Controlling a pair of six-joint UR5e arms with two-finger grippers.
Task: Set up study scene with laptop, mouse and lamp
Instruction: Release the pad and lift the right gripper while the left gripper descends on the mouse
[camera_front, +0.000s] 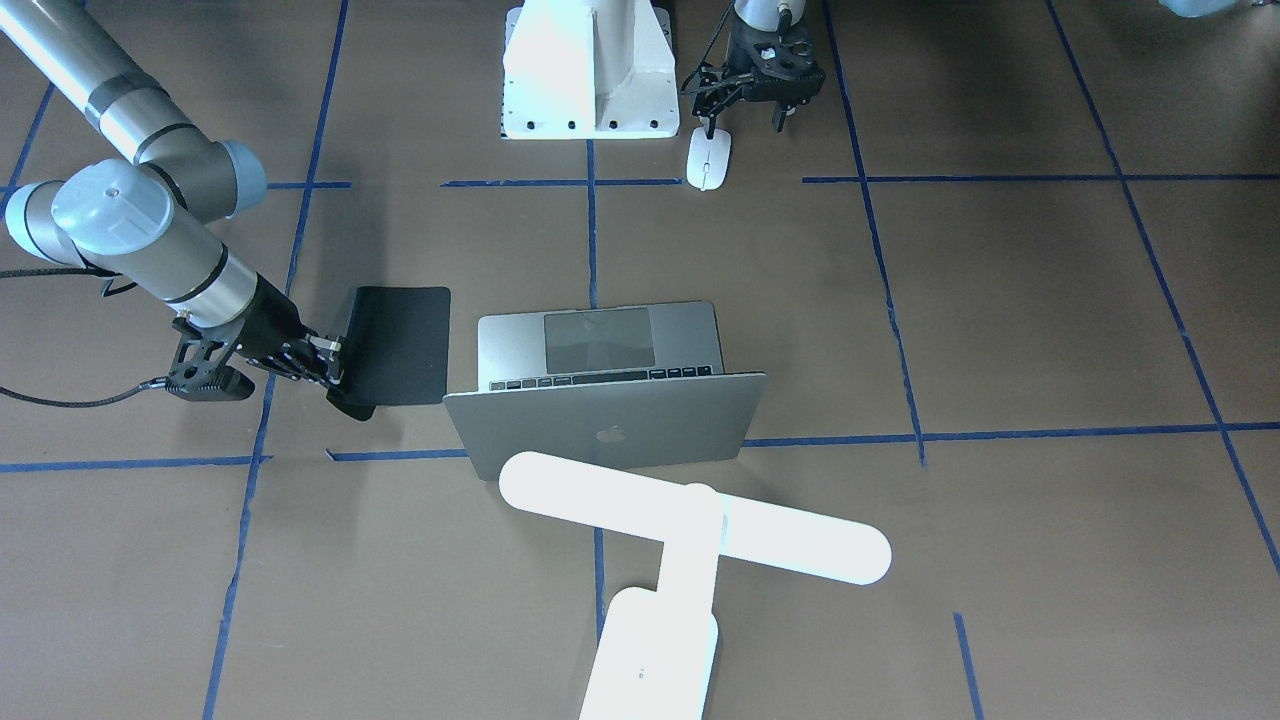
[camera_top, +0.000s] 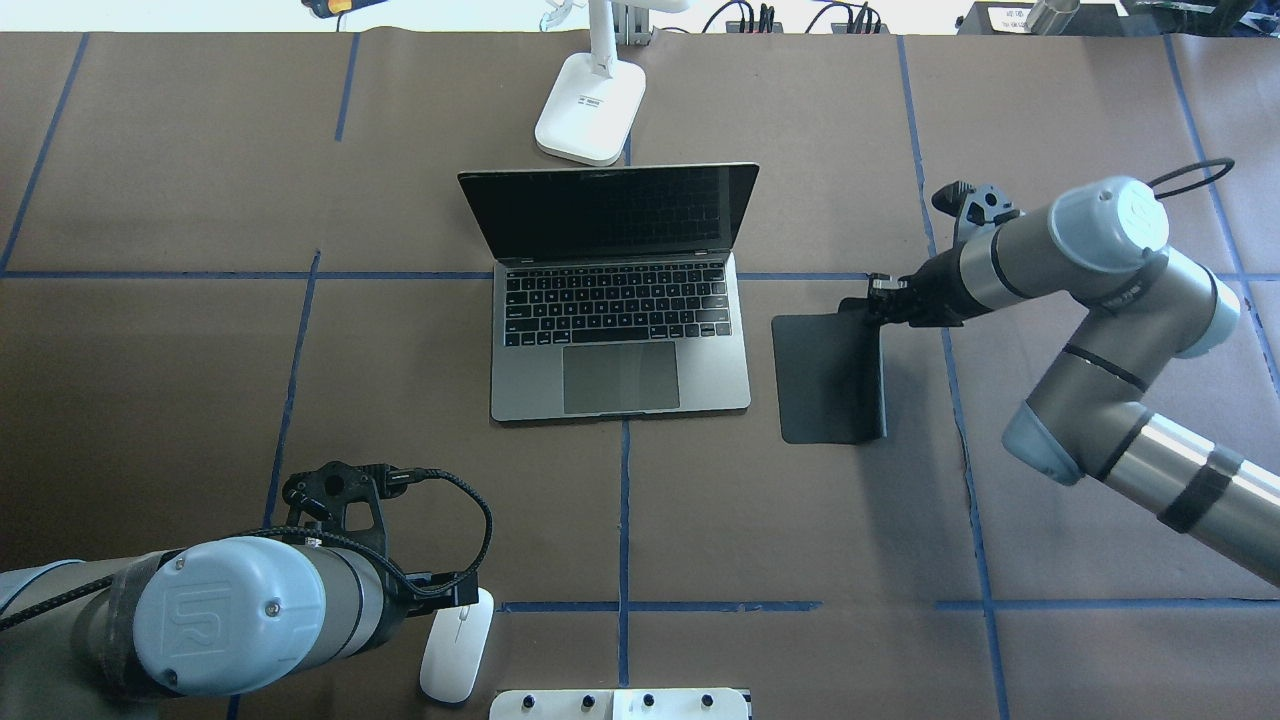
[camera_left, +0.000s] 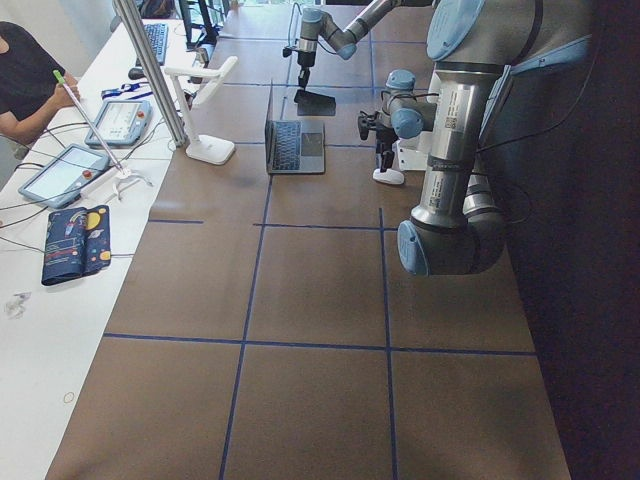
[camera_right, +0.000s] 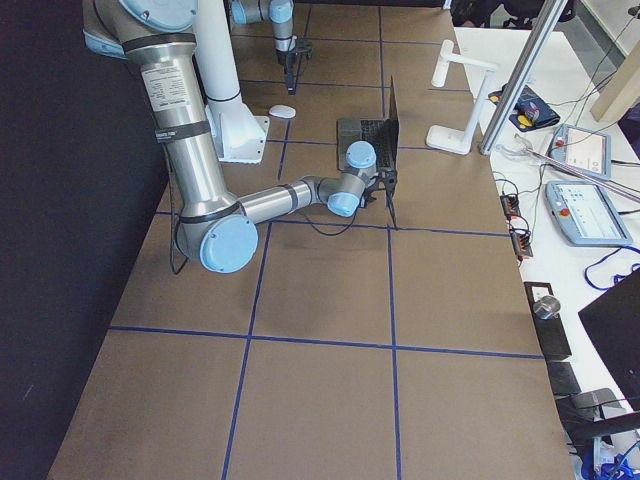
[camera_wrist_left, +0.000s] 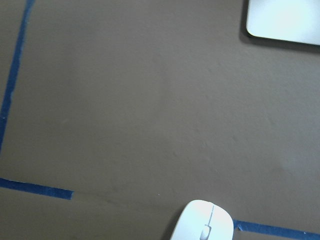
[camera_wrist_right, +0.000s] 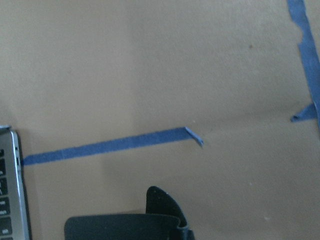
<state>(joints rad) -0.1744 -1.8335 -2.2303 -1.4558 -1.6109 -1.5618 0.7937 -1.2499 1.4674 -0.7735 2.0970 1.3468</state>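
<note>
The black mat's upper edge is past the laptop's, so I must shift the mat down in the front view before my right gripper releases it.
The silver laptop (camera_front: 600, 340) stands open mid-table, its screen (camera_top: 610, 212) facing me. The white lamp (camera_front: 690, 520) stands behind it, with its base (camera_top: 590, 105) at the far edge. The white mouse (camera_front: 708, 160) lies near my base and also shows in the overhead view (camera_top: 457, 645) and the left wrist view (camera_wrist_left: 202, 225). My left gripper (camera_front: 745, 122) hangs open and empty just behind the mouse, not touching it. My right gripper (camera_front: 335, 365) is shut on the far outer corner of a flat black mat (camera_front: 400, 345), which curls up there (camera_wrist_right: 162, 205).
The white boxy pedestal (camera_front: 590, 70) of my base stands right beside the mouse. The mat (camera_top: 825, 375) lies just right of the laptop. Blue tape lines cross the brown table. An operator and tablets are at a side table (camera_left: 70, 170).
</note>
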